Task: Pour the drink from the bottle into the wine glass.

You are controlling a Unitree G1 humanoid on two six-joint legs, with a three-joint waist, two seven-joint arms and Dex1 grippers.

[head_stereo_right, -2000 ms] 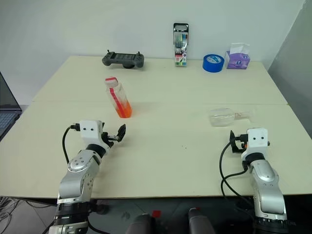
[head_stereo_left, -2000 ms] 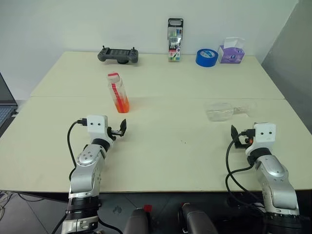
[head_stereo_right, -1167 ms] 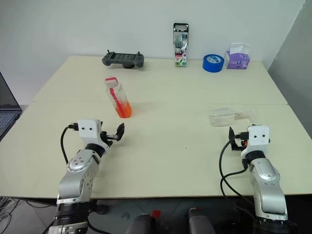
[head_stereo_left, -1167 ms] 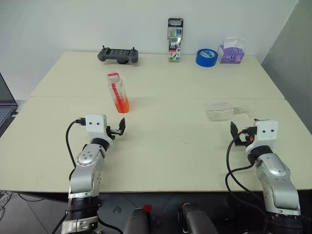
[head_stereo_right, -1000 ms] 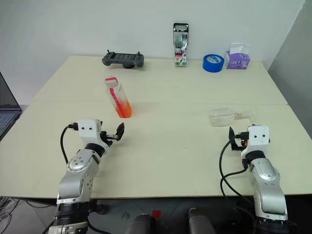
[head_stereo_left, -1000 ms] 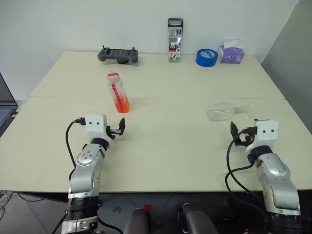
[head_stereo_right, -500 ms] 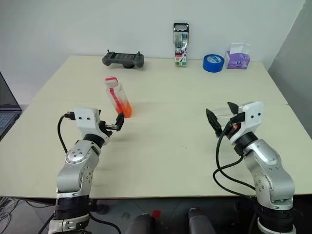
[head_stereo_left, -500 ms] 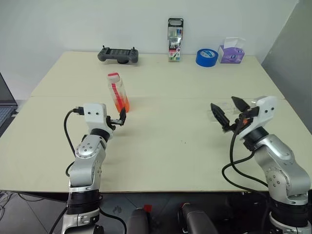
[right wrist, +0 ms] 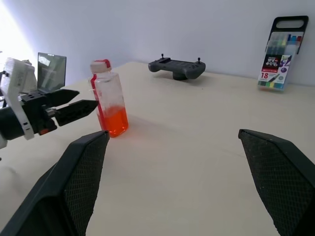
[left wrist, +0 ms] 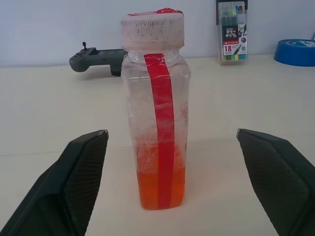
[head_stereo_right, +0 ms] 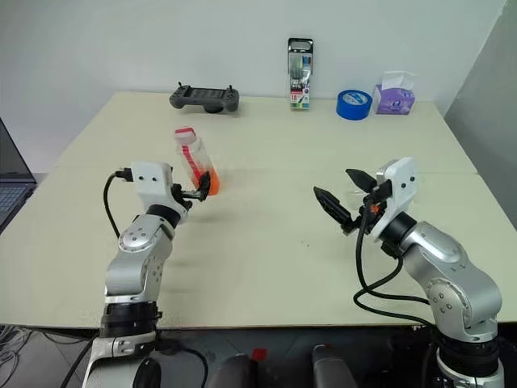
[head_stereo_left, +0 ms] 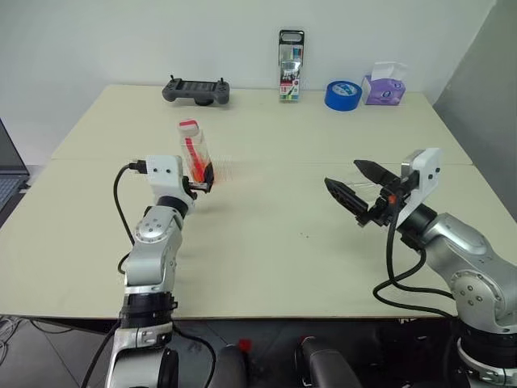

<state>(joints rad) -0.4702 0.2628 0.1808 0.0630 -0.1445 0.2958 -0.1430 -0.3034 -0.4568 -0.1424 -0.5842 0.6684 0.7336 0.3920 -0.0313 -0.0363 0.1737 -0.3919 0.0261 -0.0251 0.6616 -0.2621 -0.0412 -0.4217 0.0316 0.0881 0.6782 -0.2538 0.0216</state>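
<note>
Bare table shows between my left gripper's fingers and the bottle's sides, so closing now would miss. The left gripper should move about 5 cm outward, toward the bottle, before it closes on the bottle.
The bottle [left wrist: 156, 113] stands upright on the left half of the table, clear plastic with a red label strip and a red-and-white cap. The orange-red drink [left wrist: 160, 189] fills only its bottom. My left gripper [head_stereo_left: 207, 176] is open and level, with the bottle right at its fingertips, centred between them with a clear gap on both sides. My right gripper [head_stereo_left: 342, 172] is open and empty, raised above the right half of the table and pointing left toward the bottle [right wrist: 109, 101]. The wine glass is hidden behind my right hand.
Along the far edge sit a grey game controller [head_stereo_left: 195, 90], a pack of markers [head_stereo_left: 290, 66], a blue tape roll [head_stereo_left: 342, 94] and a purple tissue box [head_stereo_left: 382, 85]. A laptop [head_stereo_left: 6, 174] is off the table's left side.
My left gripper rose and moved forward up to the bottle. My right gripper lifted off the table and swung left, turning sideways so its open fingers point across the table.
</note>
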